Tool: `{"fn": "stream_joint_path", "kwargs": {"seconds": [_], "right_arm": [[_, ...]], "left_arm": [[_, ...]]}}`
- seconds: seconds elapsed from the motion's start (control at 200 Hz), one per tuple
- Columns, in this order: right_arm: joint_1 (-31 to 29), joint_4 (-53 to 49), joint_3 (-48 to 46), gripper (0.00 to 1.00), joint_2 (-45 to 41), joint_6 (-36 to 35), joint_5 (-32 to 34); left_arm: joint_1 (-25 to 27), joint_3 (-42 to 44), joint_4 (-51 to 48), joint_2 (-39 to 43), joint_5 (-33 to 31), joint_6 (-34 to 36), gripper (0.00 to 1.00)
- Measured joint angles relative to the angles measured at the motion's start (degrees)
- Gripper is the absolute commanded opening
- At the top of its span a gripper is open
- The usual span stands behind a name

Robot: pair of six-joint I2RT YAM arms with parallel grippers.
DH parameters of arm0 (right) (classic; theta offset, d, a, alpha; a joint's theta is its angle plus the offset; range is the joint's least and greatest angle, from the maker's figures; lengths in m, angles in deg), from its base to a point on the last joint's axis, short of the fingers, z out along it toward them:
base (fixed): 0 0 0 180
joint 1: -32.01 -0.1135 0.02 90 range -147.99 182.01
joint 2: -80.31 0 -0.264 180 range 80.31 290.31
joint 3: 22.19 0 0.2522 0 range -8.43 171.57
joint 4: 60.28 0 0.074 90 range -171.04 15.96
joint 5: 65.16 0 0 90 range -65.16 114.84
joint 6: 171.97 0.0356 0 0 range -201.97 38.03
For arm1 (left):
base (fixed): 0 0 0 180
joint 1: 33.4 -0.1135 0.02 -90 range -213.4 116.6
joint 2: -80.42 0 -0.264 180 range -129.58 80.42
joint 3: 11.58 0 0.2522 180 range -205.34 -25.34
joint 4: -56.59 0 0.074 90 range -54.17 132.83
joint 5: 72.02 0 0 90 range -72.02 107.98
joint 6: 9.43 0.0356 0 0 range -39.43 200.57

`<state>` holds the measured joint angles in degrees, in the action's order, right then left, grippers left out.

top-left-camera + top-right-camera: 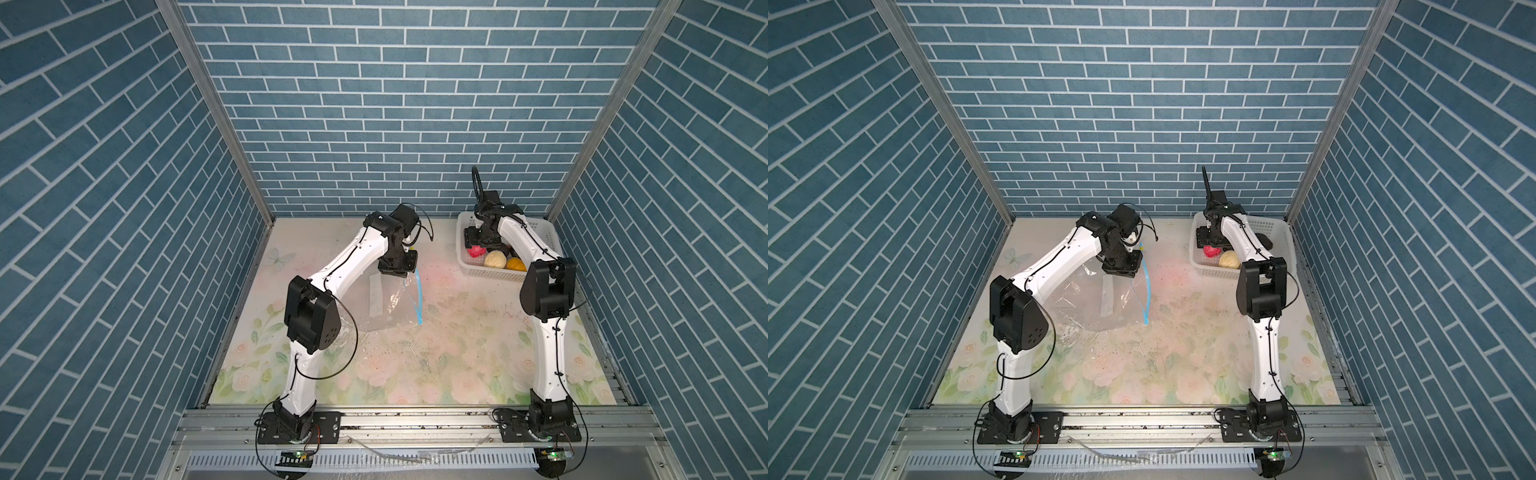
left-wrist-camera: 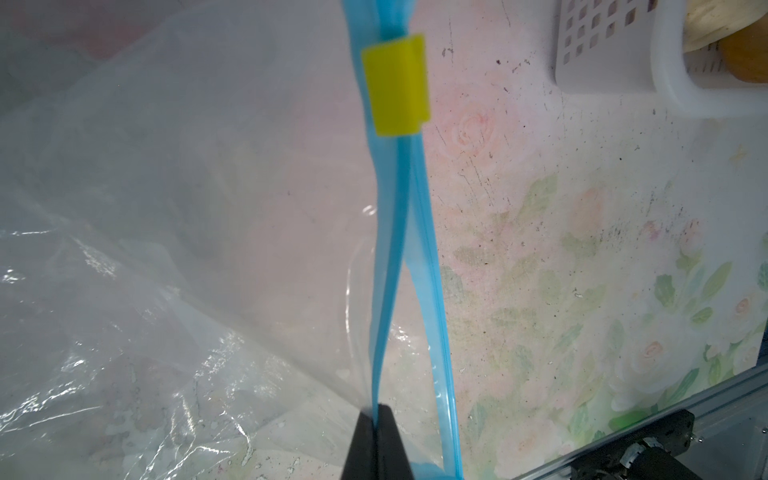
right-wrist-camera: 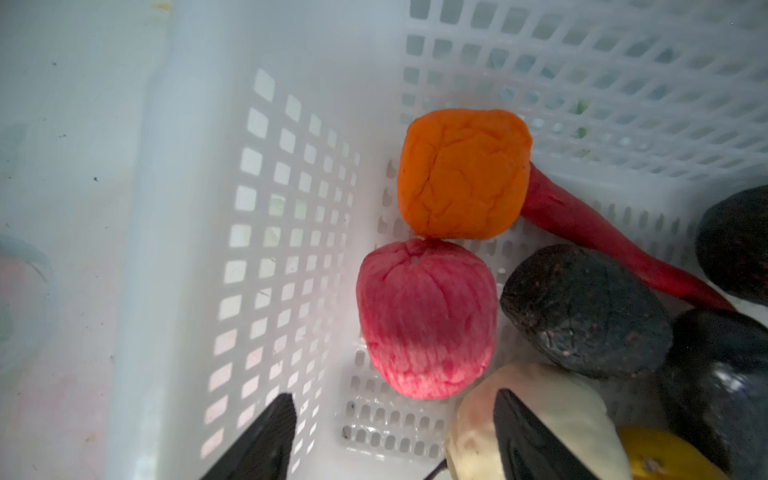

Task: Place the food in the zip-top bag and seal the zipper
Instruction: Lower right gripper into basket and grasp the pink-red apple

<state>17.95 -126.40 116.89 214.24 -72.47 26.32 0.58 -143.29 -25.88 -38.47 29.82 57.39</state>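
Observation:
The food's far end has to stay free to go into the bag's opening, so the right gripper needs to grab the pink food [image 3: 426, 320] across its sides next.
The clear zip-top bag [image 1: 388, 305] [image 1: 1088, 297] lies mid-table, its far corner lifted. My left gripper [image 2: 377, 409] [image 1: 395, 272] is shut on one lip of the blue zipper [image 2: 388, 249] [image 1: 419, 299]. The other lip bows away, so the mouth gapes below the yellow slider [image 2: 397, 85]. My right gripper [image 3: 395, 397] [image 1: 473, 243] hangs open inside the white basket [image 3: 187, 249], holding nothing. The pink food [image 3: 426, 320] sits just beyond its tips. One finger overlaps the cream piece [image 3: 469, 428]. An orange piece [image 3: 461, 172], red strip [image 3: 602, 241], black lumps [image 3: 582, 307] and yellow-orange piece [image 3: 656, 457] lie around.
The basket [image 1: 490, 272] [image 1: 1221, 272] stands at the back right corner against the brick wall. The floral table mat [image 1: 415, 365] spreads in front of both arms. Aluminium rails run along the table's near edge and right side.

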Motion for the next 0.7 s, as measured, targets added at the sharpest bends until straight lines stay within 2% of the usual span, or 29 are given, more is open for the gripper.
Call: {"fn": "stream_joint_path", "kwargs": {"seconds": [0.325, 0.7], "right_arm": [[0.2, -2.3, 7.3, 0.77, 5.7, 0.8, 2.3], [0.3, -2.9, 8.3, 0.75, 9.0, 0.8, 2.4]], "left_arm": [[0.0, 0.0, 0.0, -0.1, 0.0, 0.0, 0.00], [0.0, 0.0, 0.0, -0.2, 0.0, 0.0, 0.00]]}}
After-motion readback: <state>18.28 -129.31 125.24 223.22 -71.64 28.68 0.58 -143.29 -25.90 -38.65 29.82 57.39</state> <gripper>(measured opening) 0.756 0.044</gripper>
